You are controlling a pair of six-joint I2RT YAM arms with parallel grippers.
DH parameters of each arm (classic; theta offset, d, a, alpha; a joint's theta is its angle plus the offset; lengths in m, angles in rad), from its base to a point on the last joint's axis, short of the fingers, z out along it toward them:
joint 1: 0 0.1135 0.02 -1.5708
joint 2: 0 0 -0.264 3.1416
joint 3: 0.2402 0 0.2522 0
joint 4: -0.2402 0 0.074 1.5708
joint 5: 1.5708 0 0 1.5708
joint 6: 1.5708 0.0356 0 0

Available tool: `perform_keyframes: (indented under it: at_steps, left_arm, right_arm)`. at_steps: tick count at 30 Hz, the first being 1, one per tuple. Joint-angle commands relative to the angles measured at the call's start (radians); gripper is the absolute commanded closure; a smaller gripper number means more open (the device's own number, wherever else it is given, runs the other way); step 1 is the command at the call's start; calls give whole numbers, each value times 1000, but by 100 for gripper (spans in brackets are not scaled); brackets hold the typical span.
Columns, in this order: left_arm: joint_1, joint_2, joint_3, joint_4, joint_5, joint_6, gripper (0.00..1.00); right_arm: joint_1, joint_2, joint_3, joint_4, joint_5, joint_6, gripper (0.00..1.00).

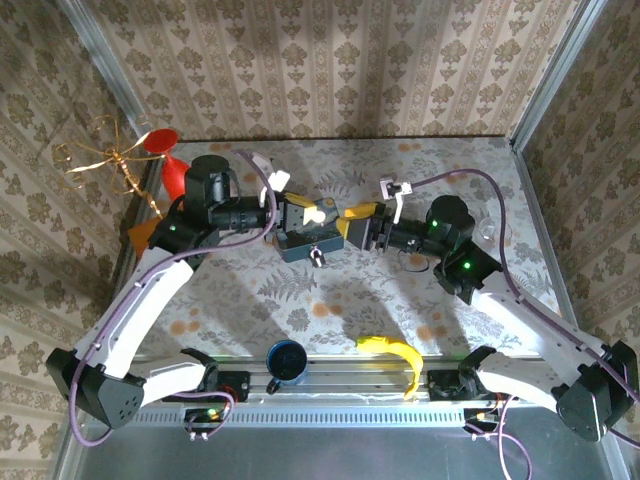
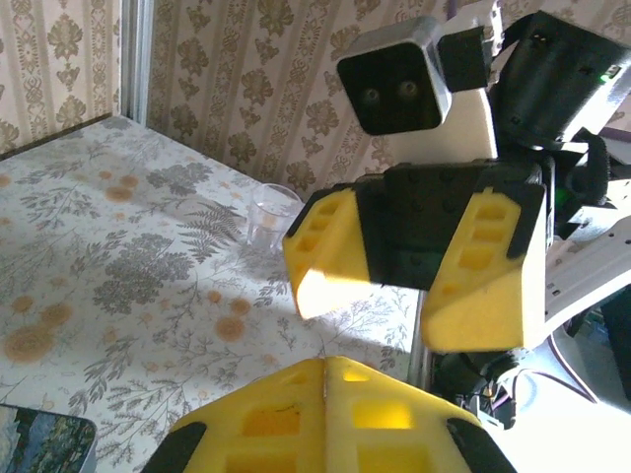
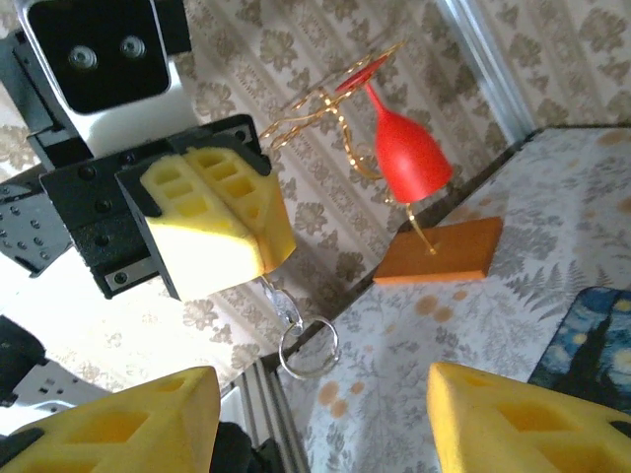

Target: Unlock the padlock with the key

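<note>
The key has its ring end (image 3: 287, 308) below my left gripper. My right gripper should grip the key there next, so the blade stays free to unlock the padlock.
The blue starry-night tin (image 1: 305, 245) lies mid-table, and its corner (image 3: 592, 345) shows in the right wrist view. A tiny silvery padlock (image 1: 316, 257) hangs at the tin's front edge. My left gripper (image 1: 318, 212) hovers over the tin, its yellow fingers (image 2: 325, 404) pressed together. In the right wrist view it (image 3: 271, 258) is shut on a small key (image 3: 280, 302), with the key ring (image 3: 309, 347) dangling below. My right gripper (image 1: 358, 214) faces it from the right, close by, with its jaws open (image 3: 325, 419) and nothing between them.
At the back left a red goblet with gold wire (image 3: 404, 148) stands on an orange base (image 3: 439, 251). A clear plastic cup (image 2: 271, 217) sits at the right. A blue mug (image 1: 286, 362) and a banana (image 1: 395, 352) lie near the front rail.
</note>
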State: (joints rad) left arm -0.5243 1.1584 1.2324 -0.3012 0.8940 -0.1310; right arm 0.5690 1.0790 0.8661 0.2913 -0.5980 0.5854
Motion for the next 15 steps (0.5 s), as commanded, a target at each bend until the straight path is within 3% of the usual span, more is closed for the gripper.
perform_keyframes:
  at_steps: [1,15]
  left_arm:
    - [-7,-3,2,47,61,-10,100]
    - [-4,-9,-36,146,106,-76,100]
  right_arm:
    - [21,24,61,42,-69,-44,41]
    - [54,128,144,58,-115,-58,45]
